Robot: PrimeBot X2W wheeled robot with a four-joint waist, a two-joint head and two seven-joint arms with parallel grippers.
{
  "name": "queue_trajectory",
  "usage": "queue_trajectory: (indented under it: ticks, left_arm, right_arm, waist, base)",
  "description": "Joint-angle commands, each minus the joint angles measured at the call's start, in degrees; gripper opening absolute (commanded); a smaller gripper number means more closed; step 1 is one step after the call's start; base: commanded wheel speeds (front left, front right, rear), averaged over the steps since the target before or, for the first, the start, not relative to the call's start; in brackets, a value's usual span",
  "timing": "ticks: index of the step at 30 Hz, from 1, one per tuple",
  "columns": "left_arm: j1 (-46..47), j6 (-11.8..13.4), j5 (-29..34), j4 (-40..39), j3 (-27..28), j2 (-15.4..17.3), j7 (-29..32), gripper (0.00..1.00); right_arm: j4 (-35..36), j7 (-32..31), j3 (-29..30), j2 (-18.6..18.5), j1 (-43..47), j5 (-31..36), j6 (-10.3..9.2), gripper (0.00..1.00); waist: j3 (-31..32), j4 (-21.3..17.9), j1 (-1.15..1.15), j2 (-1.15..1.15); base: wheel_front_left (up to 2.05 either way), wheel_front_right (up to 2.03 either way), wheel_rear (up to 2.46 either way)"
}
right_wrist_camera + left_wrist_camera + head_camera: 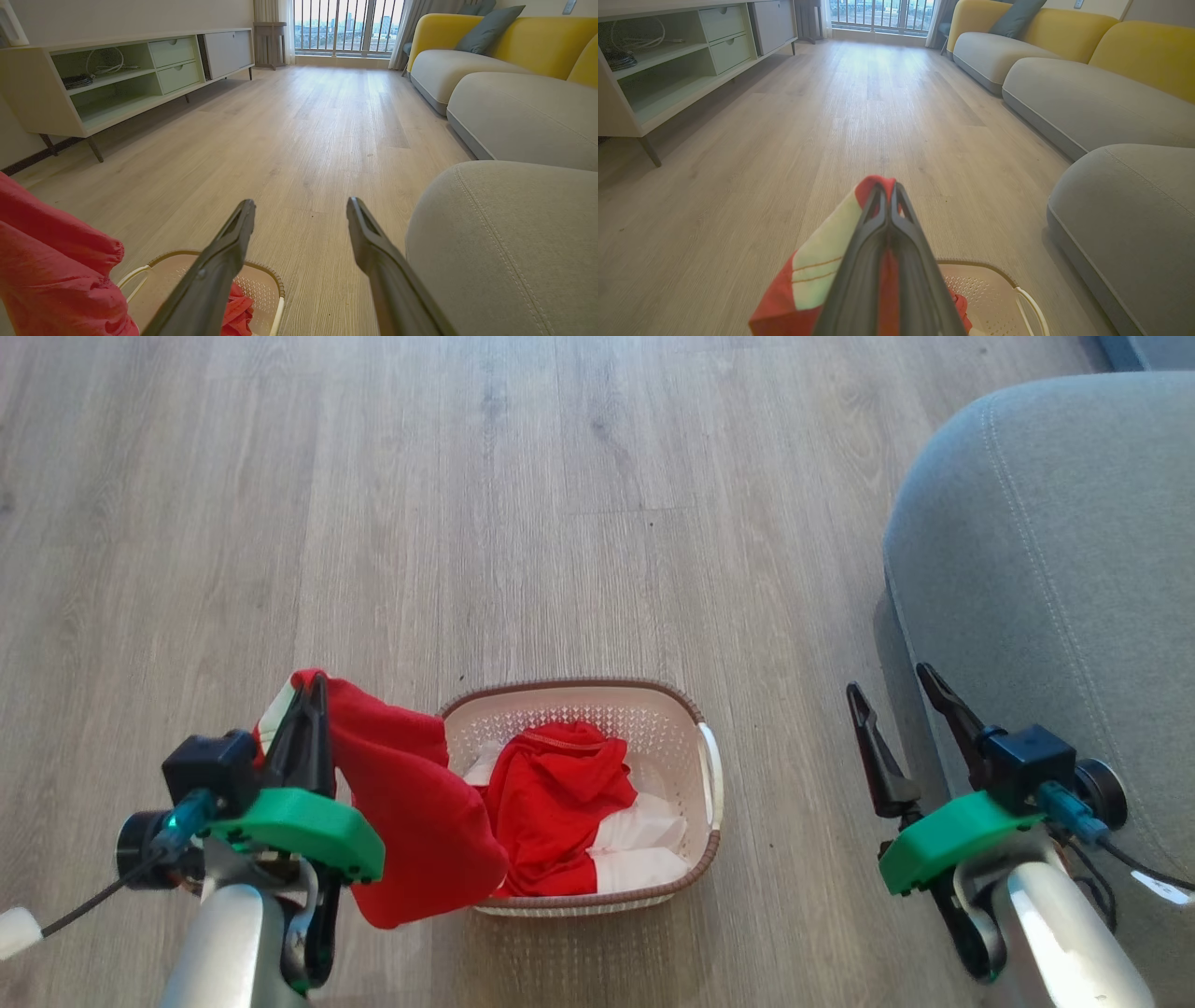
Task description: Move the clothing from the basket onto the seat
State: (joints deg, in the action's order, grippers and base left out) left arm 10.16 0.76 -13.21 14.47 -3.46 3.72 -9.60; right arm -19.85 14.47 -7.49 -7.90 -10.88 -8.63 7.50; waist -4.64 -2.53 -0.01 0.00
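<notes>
My right gripper should next grab the red cloth just below the white-banded end (280,706) that my left gripper pinches, so that it can take over the garment.
My left gripper (313,695) is shut on a red garment (411,812) with a white panel, held up left of the basket (695,714); the cloth drapes down over the basket's left rim. In the left wrist view the closed fingers (887,200) pinch the red and white fabric (822,266). A second red and white garment (569,803) lies inside the cream basket with the brown rim. My right gripper (892,695) stands open and holds nothing, between the basket and the grey seat (1055,569). The seat (504,242) rises just right of its fingers.
Wood-look floor (467,504) spreads ahead. A low pale cabinet (117,79) with drawers and open shelves lines the left wall. More grey cushions with yellow backs (490,46) run along the right, toward a balcony window.
</notes>
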Motion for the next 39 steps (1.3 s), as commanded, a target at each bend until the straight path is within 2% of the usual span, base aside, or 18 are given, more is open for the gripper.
queue_trajectory:
  ticks: [1, 12, 17, 21, 26, 30, 39]
  left_arm:
    - [1.18, 0.37, -0.47, -2.53, 1.71, 1.21, -0.02, 0.0]
    - [0.96, 0.93, -0.67, -3.53, 1.12, 1.46, 0.25, 0.0]
    - [0.9, 1.01, -0.77, -4.09, 0.63, 1.49, 0.49, 0.0]
    - [1.4, 0.2, -0.9, -5.1, -0.66, 1.42, 1.17, 0.0]
    - [2.93, -1.71, -1.18, -7.42, -4.24, 0.81, 2.33, 0.0]
    - [3.88, -3.23, -1.53, -9.59, -8.73, 0.08, 3.51, 0.0]
    - [5.82, -5.68, -2.11, -15.19, -21.51, -0.69, 4.44, 0.0]
  right_arm:
    - [1.72, 0.52, -0.87, -0.91, -0.47, -0.05, -0.01, 1.0]
    - [1.72, 0.52, -0.58, -1.2, -0.94, 0.14, -0.01, 1.0]
    - [1.98, 0.52, -2.23, -1.45, -1.27, -0.16, -0.01, 1.0]
    - [2.91, 0.52, -8.68, -1.95, -2.78, -2.36, -0.01, 1.0]
    - [2.13, 0.52, -22.72, -3.37, -7.32, -6.45, -0.01, 1.0]
    - [1.06, 0.52, -31.43, -4.31, -12.34, -10.14, -0.01, 1.0]
    - [-1.54, 0.52, -40.83, -5.33, -19.27, -15.57, -0.01, 1.0]
  waist:
    - [-0.19, 0.07, 0.01, 0.0]
    - [-0.42, 0.07, 0.01, 0.0]
    - [-0.4, -0.13, 0.01, 0.0]
    - [-0.46, -0.25, 0.01, 0.0]
    - [-0.58, 0.13, 0.01, 0.0]
    - [-0.62, 0.81, 0.01, 0.0]
    - [-0.72, 2.69, 0.01, 0.0]
  base:
    - [0.0, 0.0, 0.0]
    - [0.0, 0.0, 0.0]
    - [0.0, 0.0, 0.0]
    - [0.0, 0.0, 0.0]
    - [0.0, 0.0, 0.0]
    - [0.0, 0.0, 0.0]
    - [0.0, 0.0, 0.0]
